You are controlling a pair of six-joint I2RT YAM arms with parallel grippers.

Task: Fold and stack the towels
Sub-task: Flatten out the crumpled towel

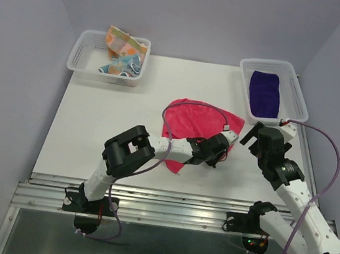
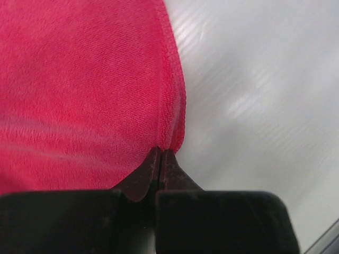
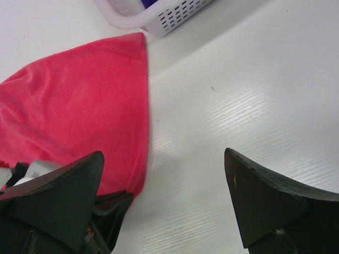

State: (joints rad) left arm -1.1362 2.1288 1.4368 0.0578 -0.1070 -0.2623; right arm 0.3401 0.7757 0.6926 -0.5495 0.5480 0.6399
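I should next grab the pink towel with my right gripper by its corner nearest the purple towel's basket. Then both grippers can spread and fold the pink towel.
The bright pink towel [image 1: 196, 121] lies spread on the white table, right of centre. My left gripper [image 1: 221, 154] is shut on its near right edge; in the left wrist view the fingertips pinch the towel's hem [image 2: 168, 138]. My right gripper [image 1: 251, 138] is open and empty, hovering just right of the pink towel [image 3: 79, 111], over bare table. The dark purple towel [image 1: 265, 93] lies in the right basket. The orange-yellow-pink patterned towel [image 1: 123, 42] and the light-blue patterned towel [image 1: 119, 65] lie in the left basket.
A white mesh basket [image 1: 82, 59] stands at the back left and another [image 1: 297, 93] at the back right; the right one's corner shows in the right wrist view [image 3: 164, 18]. The table's [image 1: 94, 129] near edge meets a metal rail.
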